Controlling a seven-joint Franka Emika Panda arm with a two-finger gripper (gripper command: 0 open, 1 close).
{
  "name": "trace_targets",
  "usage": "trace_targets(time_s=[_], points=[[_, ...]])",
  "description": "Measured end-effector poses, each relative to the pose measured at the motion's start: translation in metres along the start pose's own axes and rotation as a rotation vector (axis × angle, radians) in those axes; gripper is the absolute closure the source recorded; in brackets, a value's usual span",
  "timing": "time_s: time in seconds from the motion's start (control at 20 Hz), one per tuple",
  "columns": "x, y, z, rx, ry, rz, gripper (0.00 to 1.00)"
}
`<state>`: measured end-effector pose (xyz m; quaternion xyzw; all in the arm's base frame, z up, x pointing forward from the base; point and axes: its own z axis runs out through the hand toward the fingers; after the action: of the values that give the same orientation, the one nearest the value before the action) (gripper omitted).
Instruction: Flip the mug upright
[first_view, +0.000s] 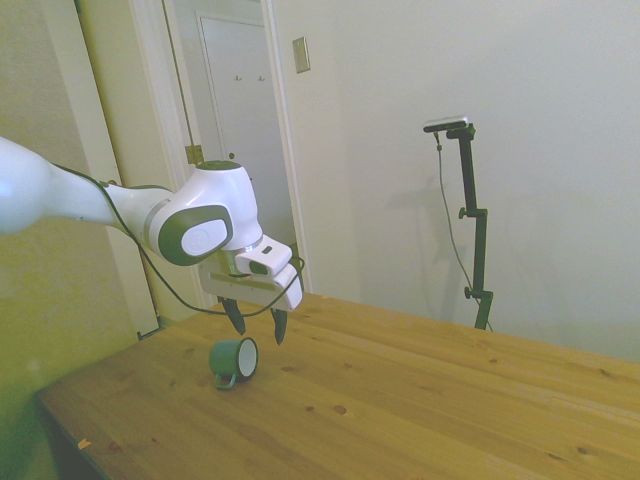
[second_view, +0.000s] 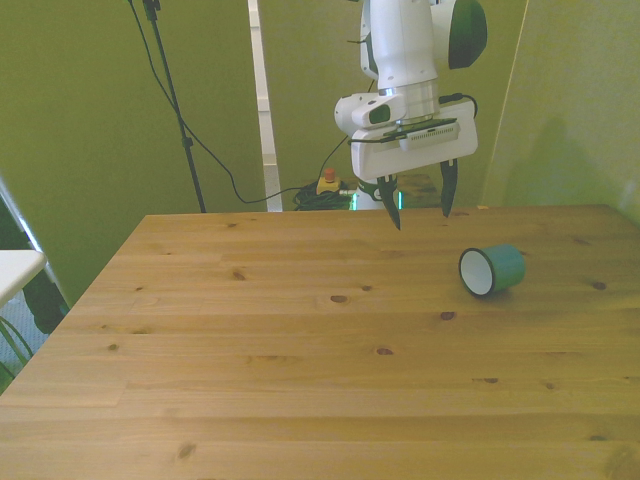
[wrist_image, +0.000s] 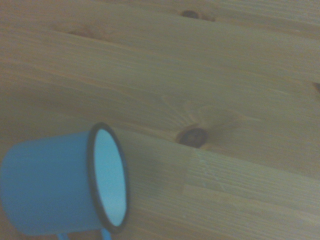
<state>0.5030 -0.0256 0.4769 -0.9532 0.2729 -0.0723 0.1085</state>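
Note:
My gripper takes hold of the mug by its thin dark rim (second_view: 474, 250) next, since the mug's round body (second_view: 509, 266) is nearly as wide as my open fingers.
The mug (second_view: 492, 269) lies on its side on the wooden table (second_view: 300, 350), at the front view's right, its pale mouth turned toward that camera. In the side view the mug (first_view: 234, 361) rests near the table's left end, its handle down against the wood. The wrist view shows the mug (wrist_image: 60, 187) close, teal-blue with a dark rim. My gripper (second_view: 419, 206) hangs open in the air, above the table and off to the front view's left of the mug, holding nothing. From the side, the gripper (first_view: 256, 322) is just above the mug.
A white object (second_view: 15, 268) juts in at the front view's left edge, beside the table. A door and wall stand behind the table in the side view.

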Motion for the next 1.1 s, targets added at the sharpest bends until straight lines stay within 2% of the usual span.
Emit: trace_targets(time_s=[0.3,0.5,0.8,0.95,1.1], points=[[0.004,0.011,0.011,0.123,-0.091,-0.080,0.00],[0.012,0.011,0.026,0.238,-0.168,-0.107,0.00],[0.027,0.009,0.041,0.263,-0.199,-0.132,0.00],[0.043,0.011,0.059,0.306,-0.229,-0.131,0.00],[0.049,0.003,0.074,0.366,-0.303,-0.147,0.00]])
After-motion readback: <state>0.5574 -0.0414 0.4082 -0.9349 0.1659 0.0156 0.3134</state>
